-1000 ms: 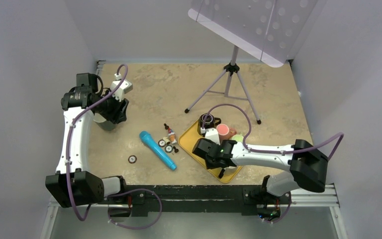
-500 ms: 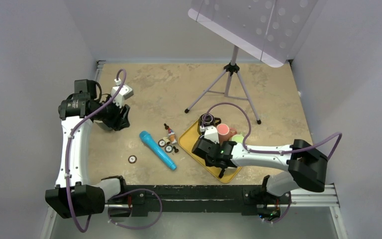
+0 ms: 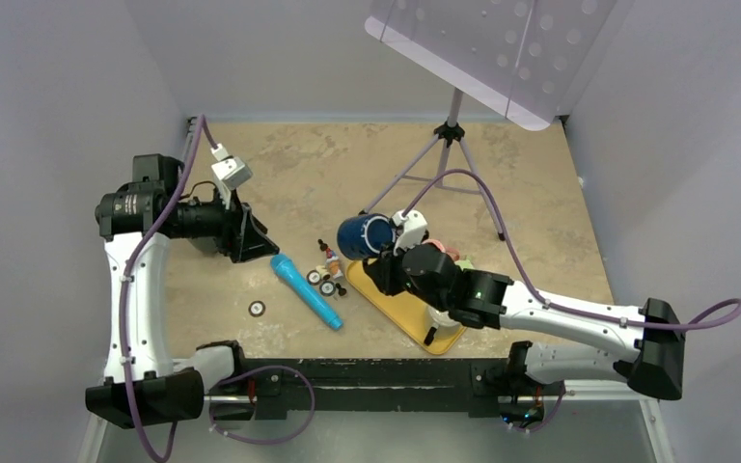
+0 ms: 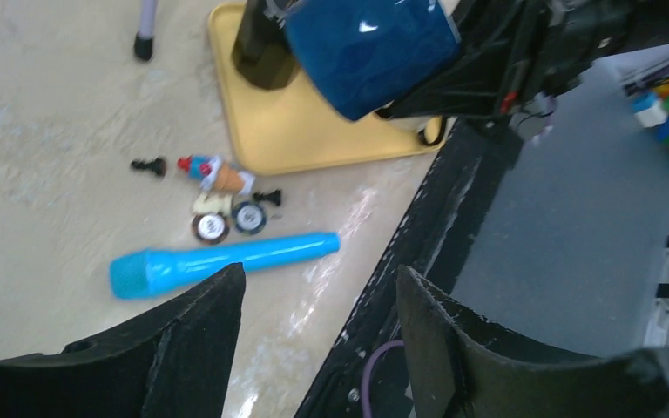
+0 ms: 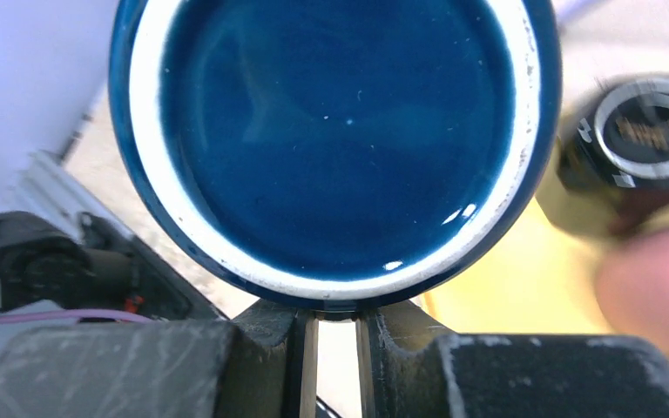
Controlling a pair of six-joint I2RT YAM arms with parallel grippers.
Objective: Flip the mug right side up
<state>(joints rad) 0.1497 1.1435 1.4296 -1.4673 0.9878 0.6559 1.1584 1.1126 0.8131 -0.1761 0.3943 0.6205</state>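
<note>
I should grab the mug by its rim (image 3: 342, 239) with my left gripper next, opposite the white-ringed end. That end then stays free, so I can set the mug upright.
The dark blue mug (image 3: 365, 236) hangs in the air over the left edge of the yellow tray (image 3: 396, 311), tipped on its side. My right gripper (image 3: 392, 260) is shut on it. In the right wrist view the mug's round white-ringed end (image 5: 335, 139) fills the frame, and the right gripper (image 5: 335, 315) pinches its lower edge. The left wrist view shows the mug's side (image 4: 370, 48) above the tray (image 4: 314, 144). My left gripper (image 3: 256, 241) is open and empty, left of the mug; the left wrist view shows it (image 4: 318, 287) spread wide.
A blue microphone (image 3: 305, 290) lies on the table between the arms, with small toys and discs (image 3: 328, 275) beside it and one disc (image 3: 257, 309) nearer. A black jar (image 5: 649, 131) and a pink cup (image 3: 434, 253) stand on the tray. A tripod (image 3: 444, 164) stands behind.
My right arm has lifted the mug off the tray and carried it up and to the left. My left gripper has swung round to point right, toward the microphone.
</note>
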